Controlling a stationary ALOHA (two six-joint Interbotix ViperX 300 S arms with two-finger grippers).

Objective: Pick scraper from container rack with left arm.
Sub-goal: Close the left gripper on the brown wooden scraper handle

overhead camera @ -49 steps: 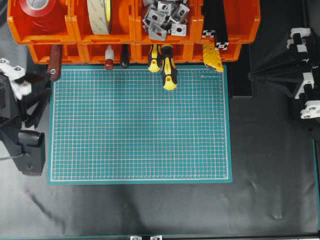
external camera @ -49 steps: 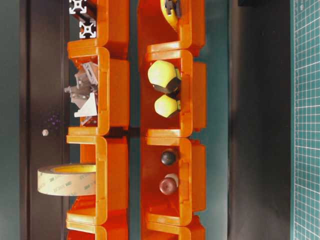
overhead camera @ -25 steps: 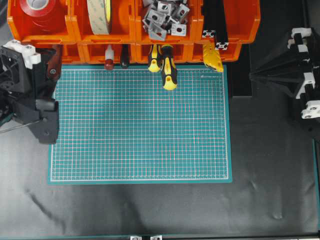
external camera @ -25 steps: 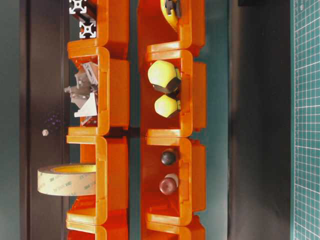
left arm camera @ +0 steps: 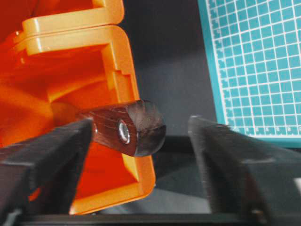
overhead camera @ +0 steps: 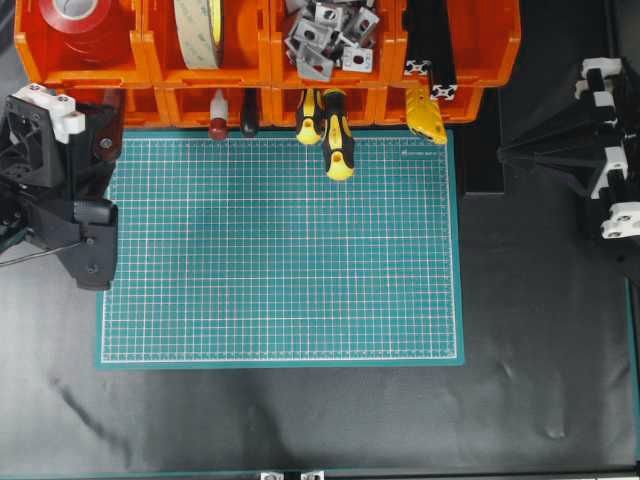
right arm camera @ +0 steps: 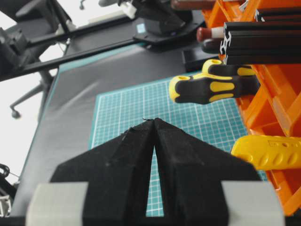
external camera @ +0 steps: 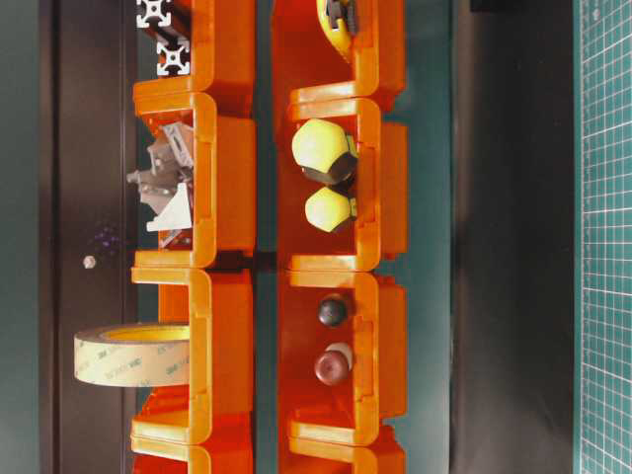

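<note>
Next, my left gripper grips the scraper's handle end (overhead camera: 106,144) sticking out past the orange bin's edge to pick the scraper. The bin's sides close in the rest.
The scraper (overhead camera: 108,128) lies in the lower far-left bin of the orange container rack (overhead camera: 265,82), and its reddish-brown handle sticks out toward the mat. In the left wrist view the handle end (left arm camera: 141,125) with its metal-ringed hole sits between the jaws, close to the left finger (left arm camera: 51,155). The blade is hidden in the bin (left arm camera: 127,70). My left gripper (left arm camera: 141,123) is open around the handle; from overhead it (overhead camera: 98,135) is at the rack's left end. My right gripper (right arm camera: 154,120) is shut and empty, parked at the right (overhead camera: 510,150).
Two yellow-and-black screwdrivers (overhead camera: 338,140) and a small red-tipped tool (overhead camera: 217,126) stick out of the neighbouring lower bins. A yellow tool (overhead camera: 427,115) sits further right. The upper bins hold tape rolls (overhead camera: 200,30) and metal brackets (overhead camera: 325,35). The green cutting mat (overhead camera: 280,250) lies before the rack.
My left arm has moved up from the mat's left edge to the rack, and its open jaws now stand around the scraper handle. The right arm has not moved.
</note>
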